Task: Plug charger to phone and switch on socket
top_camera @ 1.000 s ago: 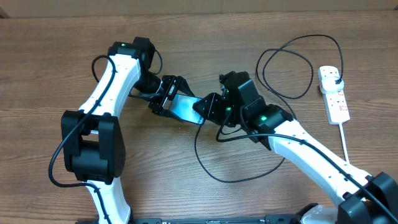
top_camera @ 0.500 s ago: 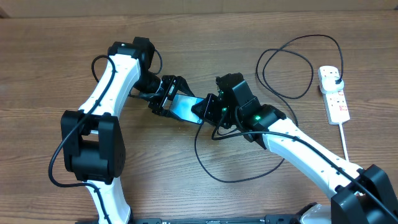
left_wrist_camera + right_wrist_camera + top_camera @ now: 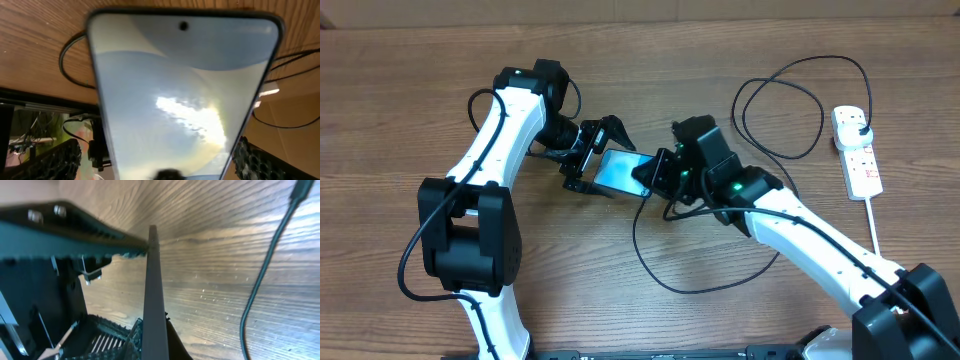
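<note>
The phone should be grabbed by its long side [image 3: 617, 171] with the robot's left gripper, so that its charging end stays clear to plug in the charger.
The phone [image 3: 618, 170], light blue screen up, is held just above the table between both grippers. My right gripper [image 3: 656, 176] is shut on its right end; the right wrist view shows the phone edge-on [image 3: 152, 280] between the jaws [image 3: 152, 342]. My left gripper [image 3: 608, 158] is open around its left end; in the left wrist view the phone [image 3: 180, 95] fills the frame with a gap to the left finger and the right finger at its edge. The black charger [image 3: 790, 100] loops from its plug in the socket [image 3: 857, 152] across the table to under my right arm. Its connector tip is hidden.
The socket's white cord [image 3: 873, 225] runs toward the front right. A stretch of the black cable [image 3: 265, 265] lies on the wood beside the phone in the right wrist view. The left gripper's finger [image 3: 75, 230] shows at the upper left there.
My left gripper's fingers have spread apart off the phone's sides. The right gripper keeps hold of the phone, which has shifted slightly to the right.
</note>
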